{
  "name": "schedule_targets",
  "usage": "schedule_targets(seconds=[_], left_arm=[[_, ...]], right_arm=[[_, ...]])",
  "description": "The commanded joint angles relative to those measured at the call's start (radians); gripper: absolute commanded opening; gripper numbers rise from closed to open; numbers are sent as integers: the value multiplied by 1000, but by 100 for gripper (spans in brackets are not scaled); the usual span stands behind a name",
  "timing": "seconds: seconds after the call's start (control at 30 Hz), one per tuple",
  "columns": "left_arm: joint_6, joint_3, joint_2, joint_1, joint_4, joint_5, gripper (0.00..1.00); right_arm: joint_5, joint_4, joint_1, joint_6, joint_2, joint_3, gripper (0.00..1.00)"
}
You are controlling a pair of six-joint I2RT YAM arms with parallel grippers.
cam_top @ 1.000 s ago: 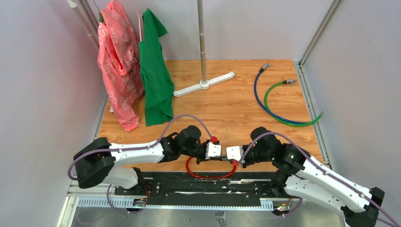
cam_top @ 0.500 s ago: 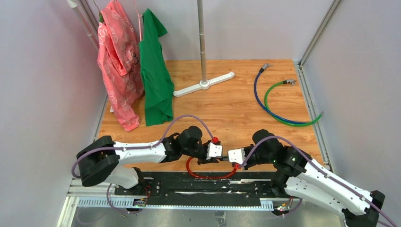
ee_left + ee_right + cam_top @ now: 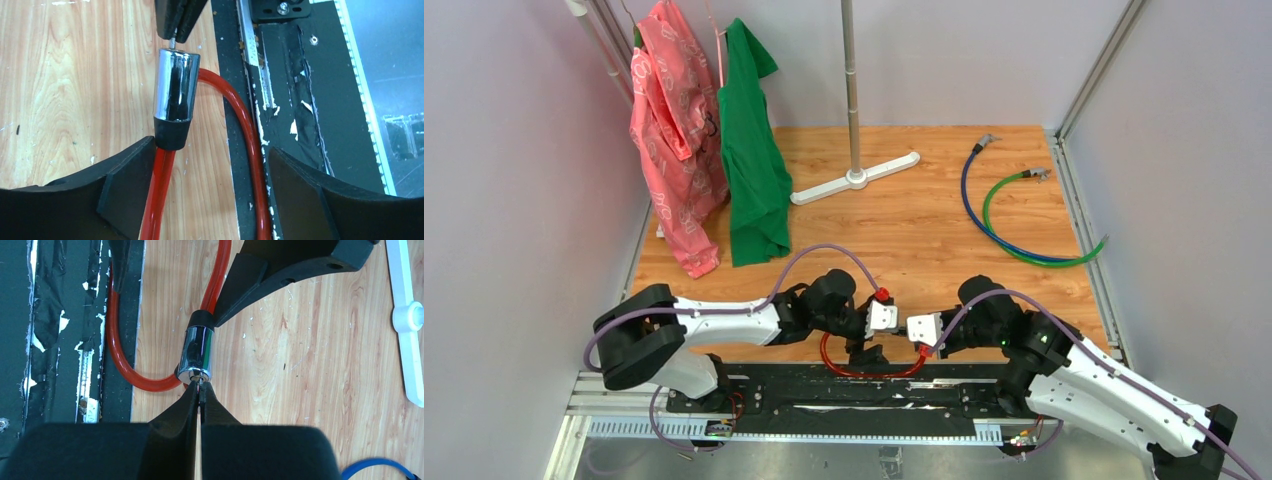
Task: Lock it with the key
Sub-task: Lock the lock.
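Note:
My left gripper will next take hold of the chrome lock cylinder (image 3: 175,92) by its black collar (image 3: 171,135), so the lock cylinder's key side stays free for turning the key.
A red cable lock (image 3: 864,372) loops on the wooden floor near the arm bases. Its chrome lock cylinder (image 3: 175,92) with a black collar (image 3: 171,135) lies between my two grippers. My left gripper (image 3: 210,200) is open, its fingers (image 3: 125,185) straddling both runs of the red cable (image 3: 257,165), with the collar just off the left finger's tip. My right gripper (image 3: 200,388) is shut on the key (image 3: 200,382), a thin silvery sliver entering the face of the cylinder (image 3: 196,352). In the left wrist view the key (image 3: 172,44) shows just above the cylinder's end.
A black taped rail (image 3: 824,395) runs along the near edge just in front of the cable. A white stand base (image 3: 856,178) sits mid-floor. A pink garment (image 3: 669,140) and a green one (image 3: 752,150) hang at back left. Blue and green cables (image 3: 1014,240) lie at back right.
My left gripper has opened and let go of the lock cylinder end, with its wrist shifting slightly. The right gripper stays shut on the key at the cylinder.

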Motion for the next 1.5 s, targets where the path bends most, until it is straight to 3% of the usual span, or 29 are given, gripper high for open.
schedule_targets(seconds=[0.0, 0.33, 0.43, 0.57, 0.63, 0.8, 1.0, 1.1, 1.17, 1.47], left_arm=[[-114, 15, 25, -33, 99, -30, 83], [-21, 1, 43, -41, 129, -223, 99], [4, -2, 41, -41, 156, -160, 100], [-71, 2, 64, -45, 232, -65, 99], [-119, 2, 85, -53, 259, -59, 95], [-123, 3, 107, -56, 272, -101, 66], [-154, 10, 134, -56, 314, -102, 60], [-130, 12, 143, -55, 320, -95, 69], [-100, 13, 148, -56, 331, -110, 70], [-84, 25, 166, -54, 353, -120, 36]], right_arm=[[-37, -94, -3, 14, -1, -46, 0], [-53, -88, -2, -2, -6, -52, 0], [-50, -88, -3, -2, -8, -52, 0], [-44, -87, -3, -1, -12, -52, 0], [-41, -83, -2, -8, -16, -56, 0], [-42, -83, -2, -20, -27, -61, 0], [-51, -83, -2, -24, -28, -62, 0], [-60, -85, -2, -26, -26, -61, 0], [-65, -85, -1, -26, -24, -60, 0], [-65, -88, -1, -27, -30, -60, 0]])
